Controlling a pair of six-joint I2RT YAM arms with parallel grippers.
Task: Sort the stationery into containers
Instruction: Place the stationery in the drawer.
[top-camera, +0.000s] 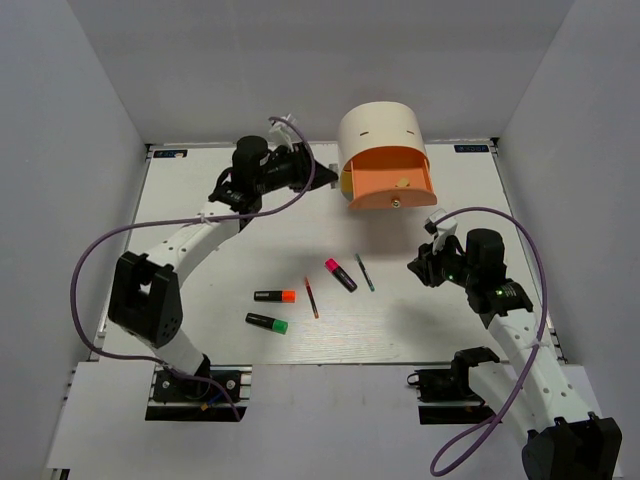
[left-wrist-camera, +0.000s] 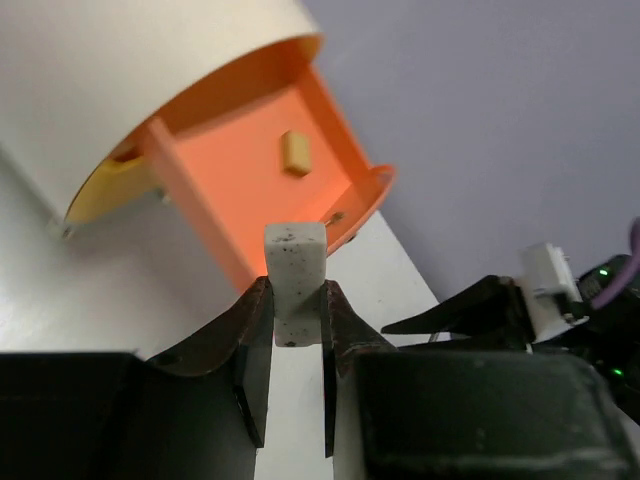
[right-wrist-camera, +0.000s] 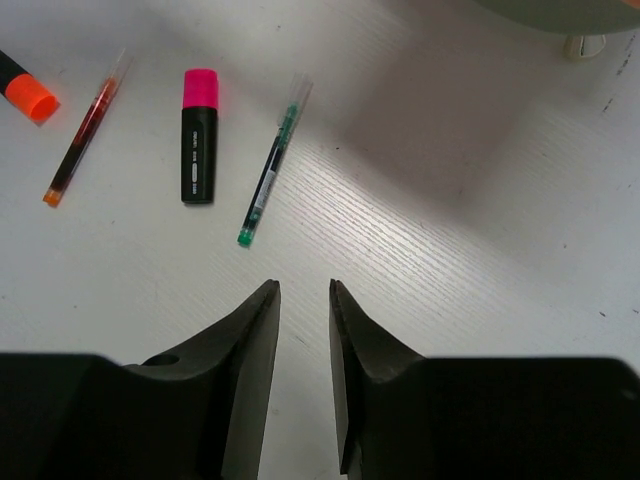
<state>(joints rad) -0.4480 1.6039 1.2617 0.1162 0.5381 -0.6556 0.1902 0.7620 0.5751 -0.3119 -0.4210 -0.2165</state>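
Note:
The grey eraser (left-wrist-camera: 295, 262) would miss if my left gripper opened now, short of the open drawer's near side; I should first move it about 9 cm to the right and about 4 cm outward, over the drawer.
My left gripper (left-wrist-camera: 296, 300) is shut on a small grey eraser (left-wrist-camera: 295, 262) and holds it up just left of the cream desk unit (top-camera: 378, 125). The unit's orange-pink drawer (top-camera: 390, 178) is pulled open with a tan eraser (left-wrist-camera: 296, 153) lying inside. My right gripper (right-wrist-camera: 305, 290) is open and empty, low over the table right of the pens. On the table lie the pink-capped highlighter (right-wrist-camera: 199, 135), the green pen (right-wrist-camera: 270, 175), the red pen (right-wrist-camera: 85, 130), the orange-capped highlighter (top-camera: 275, 296) and the green-capped highlighter (top-camera: 267, 322).
A yellow drawer front (left-wrist-camera: 100, 195) shows under the open drawer. Grey walls close in the table (top-camera: 200, 200) at the back and both sides. Purple cables loop beside each arm.

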